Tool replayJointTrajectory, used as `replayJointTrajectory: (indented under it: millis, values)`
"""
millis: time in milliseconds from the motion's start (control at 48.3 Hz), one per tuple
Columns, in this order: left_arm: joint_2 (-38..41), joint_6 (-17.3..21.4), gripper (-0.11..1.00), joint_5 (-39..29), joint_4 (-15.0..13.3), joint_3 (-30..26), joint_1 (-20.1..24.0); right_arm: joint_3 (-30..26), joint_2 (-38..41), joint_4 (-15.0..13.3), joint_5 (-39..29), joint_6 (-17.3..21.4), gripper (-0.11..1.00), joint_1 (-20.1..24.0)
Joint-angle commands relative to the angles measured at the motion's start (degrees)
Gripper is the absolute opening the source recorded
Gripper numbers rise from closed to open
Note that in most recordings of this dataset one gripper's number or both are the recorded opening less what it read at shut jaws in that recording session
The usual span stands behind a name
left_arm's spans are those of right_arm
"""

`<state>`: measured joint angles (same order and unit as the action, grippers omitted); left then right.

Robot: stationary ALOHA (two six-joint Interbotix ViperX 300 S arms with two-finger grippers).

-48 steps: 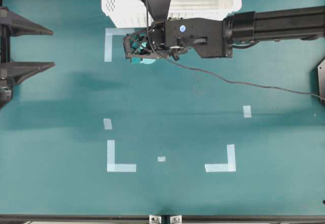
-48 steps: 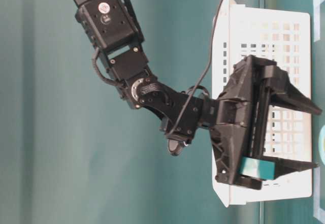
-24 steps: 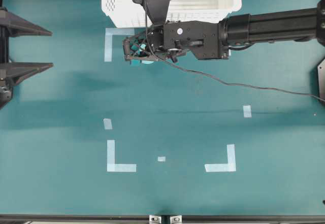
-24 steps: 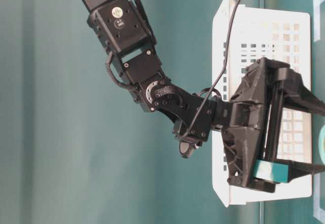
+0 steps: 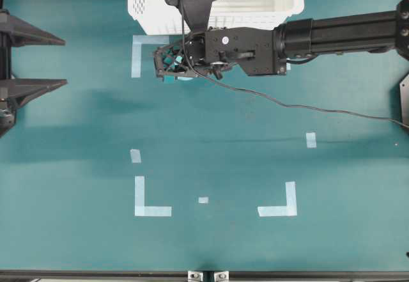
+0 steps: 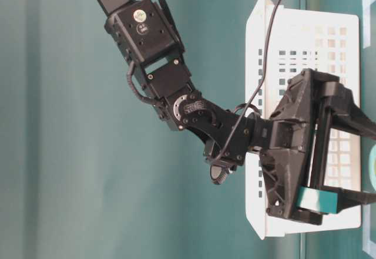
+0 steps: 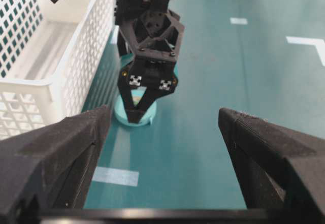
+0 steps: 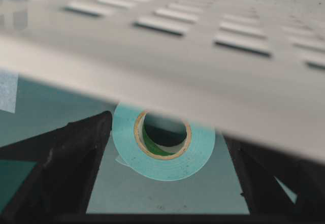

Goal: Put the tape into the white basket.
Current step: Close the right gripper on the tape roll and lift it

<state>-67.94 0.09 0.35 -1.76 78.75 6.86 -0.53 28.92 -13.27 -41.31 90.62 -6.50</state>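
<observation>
My right gripper's fingers stand on either side of the teal tape on the mat in the right wrist view, so it is time to close now.
The tape (image 5: 185, 76) is a small teal roll lying flat on the green mat, just in front of the white basket (image 5: 217, 18) near its left corner. My right gripper (image 5: 167, 62) is over it, open, with one finger on each side of the roll and neither gripping it. In the right wrist view the tape (image 8: 167, 164) lies between the dark fingers (image 8: 71, 158), with the basket wall (image 8: 162, 56) blurred above. The left wrist view shows the tape (image 7: 124, 118) beneath the right gripper (image 7: 138, 113), beside the basket (image 7: 81, 61). My left gripper (image 5: 66, 61) is open and empty at the left edge.
Pale L-shaped corner marks (image 5: 152, 200) and short strips (image 5: 310, 140) are stuck to the mat. The right arm's cable (image 5: 307, 107) trails across the mat. In the table-level view the basket (image 6: 294, 41) stands behind the right gripper.
My right gripper has shifted slightly left and down, closer round the tape. The tape and my left gripper have not moved.
</observation>
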Motion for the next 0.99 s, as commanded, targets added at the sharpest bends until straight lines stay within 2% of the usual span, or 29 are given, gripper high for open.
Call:
replayJointTrajectory:
  millis: [0, 724, 786, 910, 972]
  values:
    - [0.35, 0.00, 0.76, 0.26, 0.00, -0.62, 0.26, -1.32, -0.79, 0.18, 0.35, 0.18, 0.99, -0.09]
    - [0.35, -0.09, 0.76, 0.00, 0.00, -0.62, 0.26, -1.32, 0.26, 1.05, -0.09, 0.62, 0.97, -0.09]
    - [0.35, -0.09, 0.76, 0.00, 0.00, -0.62, 0.26, -1.32, 0.26, 1.05, -0.09, 0.70, 0.93, -0.09]
    - [0.35, -0.09, 0.76, 0.00, 0.00, -0.62, 0.26, -1.32, 0.09, 1.14, -0.35, 0.70, 0.68, -0.09]
    - [0.35, -0.09, 0.76, 0.00, 0.00, -0.62, 0.26, -1.32, -0.09, 1.05, -0.35, 0.70, 0.68, -0.09]
